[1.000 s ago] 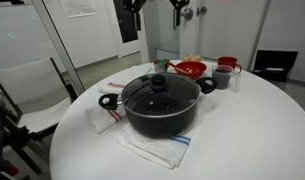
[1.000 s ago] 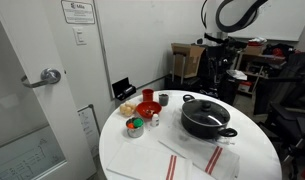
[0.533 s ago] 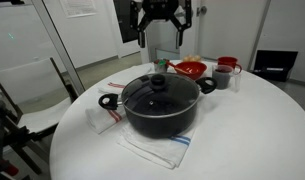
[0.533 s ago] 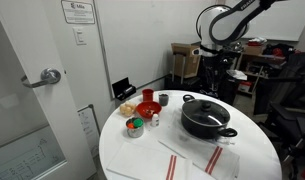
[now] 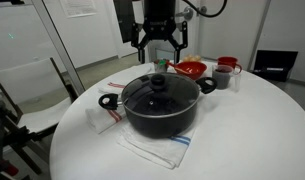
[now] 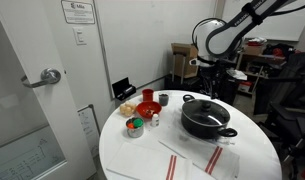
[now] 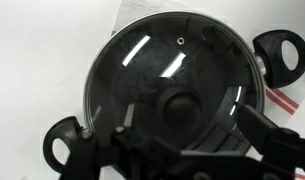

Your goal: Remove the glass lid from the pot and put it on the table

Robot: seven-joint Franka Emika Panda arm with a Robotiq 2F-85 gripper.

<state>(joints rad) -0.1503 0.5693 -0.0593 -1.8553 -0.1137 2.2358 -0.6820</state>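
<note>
My open fingers show a clear gap above the knob in an exterior view, so my gripper moves down, before it closes on the black knob (image 5: 158, 82) (image 7: 182, 108).
The large black pot (image 5: 160, 115) stands on the round white table (image 5: 242, 135) with the glass lid (image 5: 159, 91) on it, black knob (image 5: 158, 82) in the centre. My gripper (image 5: 159, 45) hangs open above the lid, clear of it. In an exterior view the pot (image 6: 206, 119) sits right of centre, with the gripper (image 6: 208, 80) above it. In the wrist view the lid (image 7: 152, 70) fills the frame, its knob (image 7: 182, 108) between the spread fingers; the gripper (image 7: 192, 130) holds nothing.
White cloths with red and blue stripes (image 5: 152, 150) lie under and beside the pot. A red bowl (image 5: 190, 70), a red cup (image 5: 228, 64) and a grey cup (image 5: 222, 77) stand behind it. More small items (image 6: 140, 112) cluster on the table's far side.
The gripper has come down from the top of the view to hang above the lid. The pot and lid have not moved.
</note>
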